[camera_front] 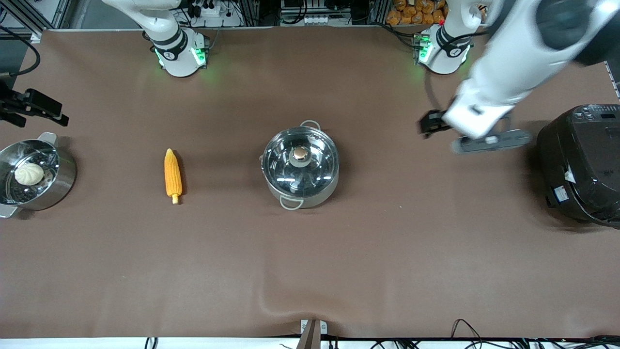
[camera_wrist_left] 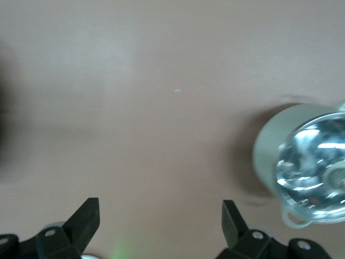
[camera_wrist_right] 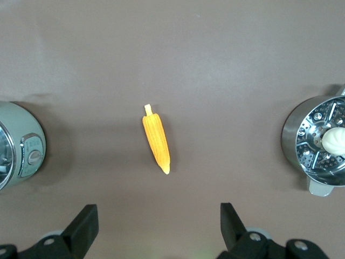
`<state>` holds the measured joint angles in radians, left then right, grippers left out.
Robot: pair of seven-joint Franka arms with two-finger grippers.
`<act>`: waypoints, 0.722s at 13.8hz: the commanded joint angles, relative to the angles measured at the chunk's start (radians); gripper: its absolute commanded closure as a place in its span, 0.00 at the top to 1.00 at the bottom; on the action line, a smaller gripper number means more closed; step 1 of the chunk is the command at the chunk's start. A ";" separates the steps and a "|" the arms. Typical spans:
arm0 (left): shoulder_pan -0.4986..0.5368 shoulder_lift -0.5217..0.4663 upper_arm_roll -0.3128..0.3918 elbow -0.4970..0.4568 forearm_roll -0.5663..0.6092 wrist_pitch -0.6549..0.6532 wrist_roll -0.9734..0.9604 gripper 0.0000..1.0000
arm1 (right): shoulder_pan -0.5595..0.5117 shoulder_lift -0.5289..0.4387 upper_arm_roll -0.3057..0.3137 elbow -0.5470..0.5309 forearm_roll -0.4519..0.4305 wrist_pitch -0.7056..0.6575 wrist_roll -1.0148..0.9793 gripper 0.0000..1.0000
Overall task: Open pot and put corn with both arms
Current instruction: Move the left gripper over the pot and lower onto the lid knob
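Note:
My left gripper grabs the glass lid by its round knob [camera_front: 300,153] next, to open the pot for the corn [camera_front: 173,175].
The steel pot [camera_front: 300,167] stands mid-table with its glass lid [camera_front: 300,157] on. The corn [camera_front: 173,175] lies flat on the brown cloth beside the pot, toward the right arm's end. My left gripper [camera_wrist_left: 160,210] is open and empty, up over bare cloth between the pot and the rice cooker; the pot [camera_wrist_left: 304,170] shows at the edge of its view. My right gripper [camera_wrist_right: 159,213] is open and empty, high over the cloth, its fingers showing at the left edge of the front view. Its view shows the corn [camera_wrist_right: 156,139] and the pot's side [camera_wrist_right: 19,145].
A steamer pot with a white bun [camera_front: 30,175] stands at the right arm's end; it also shows in the right wrist view [camera_wrist_right: 318,143]. A big black rice cooker [camera_front: 581,162] stands at the left arm's end. My right gripper's black fingers jut in above the steamer.

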<state>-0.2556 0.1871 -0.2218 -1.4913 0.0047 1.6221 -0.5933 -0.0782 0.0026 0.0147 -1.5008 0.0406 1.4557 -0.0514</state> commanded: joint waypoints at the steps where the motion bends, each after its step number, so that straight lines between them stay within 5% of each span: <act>1: -0.127 0.112 0.004 0.049 0.011 0.099 -0.203 1.00 | 0.008 -0.032 -0.012 0.001 0.016 -0.023 -0.007 1.00; 5: -0.290 0.282 0.010 0.146 0.014 0.224 -0.486 1.00 | 0.015 -0.012 -0.005 0.016 0.022 -0.006 -0.024 1.00; 10: -0.410 0.388 0.024 0.158 0.032 0.352 -0.649 1.00 | 0.001 0.004 -0.010 0.016 0.024 -0.055 -0.024 1.00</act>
<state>-0.6257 0.5321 -0.2148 -1.3787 0.0071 1.9621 -1.1969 -0.0731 0.0040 0.0117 -1.4907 0.0460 1.4369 -0.0675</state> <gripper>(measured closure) 0.000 0.000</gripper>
